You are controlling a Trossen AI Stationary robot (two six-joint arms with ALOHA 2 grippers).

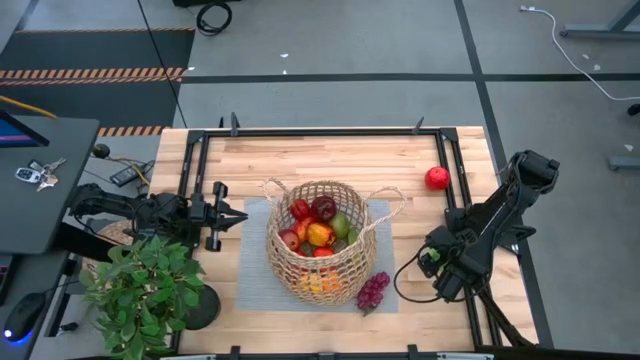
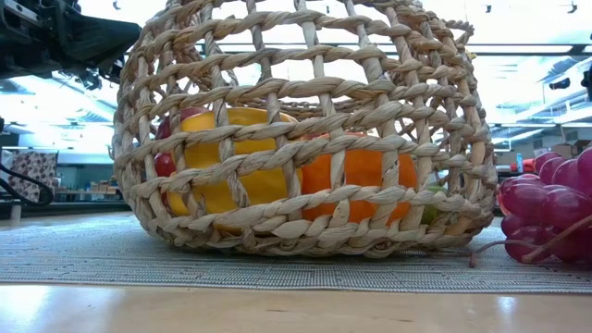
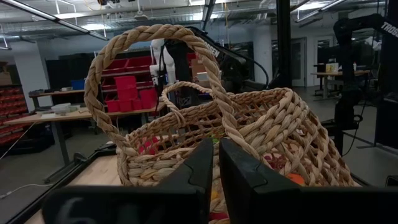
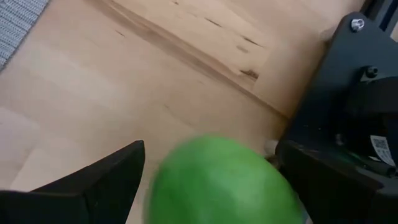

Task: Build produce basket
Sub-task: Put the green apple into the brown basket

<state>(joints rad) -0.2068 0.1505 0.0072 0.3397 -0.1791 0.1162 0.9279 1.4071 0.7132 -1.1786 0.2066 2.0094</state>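
Note:
The green apple goes into the produce basket next, so I will pick it up with my right gripper by its round body.
The tan wicker basket stands on a grey mat mid-table, holding red, yellow, orange and green produce. Purple grapes lie on the mat by the basket's near right side. A red apple rests on the wood at the far right. My right gripper is open and points steeply down at the table's right edge. A round green fruit lies between its fingers, with a gap showing on one side. My left gripper is shut, level, just left of the basket's left handle.
A potted green plant stands at the near left corner. Black frame rails run along the table's edges; one rail is right beside the green fruit. Bare wood lies between the basket and the right rail.

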